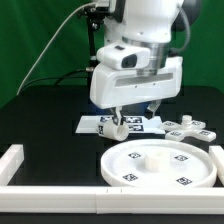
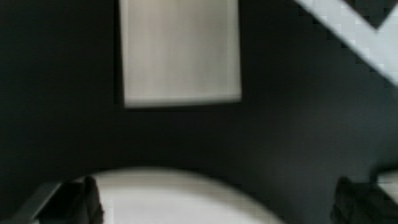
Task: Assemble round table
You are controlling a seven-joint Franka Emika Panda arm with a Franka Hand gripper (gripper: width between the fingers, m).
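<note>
The leg should be reached and held by my gripper at one end [image 1: 116,130], so the leg's other end stays free to join the round disc's center.
The large round disc [image 1: 160,165] lies flat at the front, its tags facing up. The short cylinder leg [image 1: 117,127] sits by the marker board, right under my gripper [image 1: 130,117]. The cross-shaped foot [image 1: 188,128] lies at the exterior view's right. In the wrist view my gripper [image 2: 222,205] is open. A blurred white rounded shape, the edge of the large disc, shows between the fingers, close to one finger [image 2: 71,200] and apart from the other. I cannot tell whether it touches.
The marker board [image 1: 140,122] lies behind the disc and shows as a white diagonal strip at the upper right in the wrist view [image 2: 178,50]. A white border rail [image 1: 20,162] runs along the exterior view's left and front.
</note>
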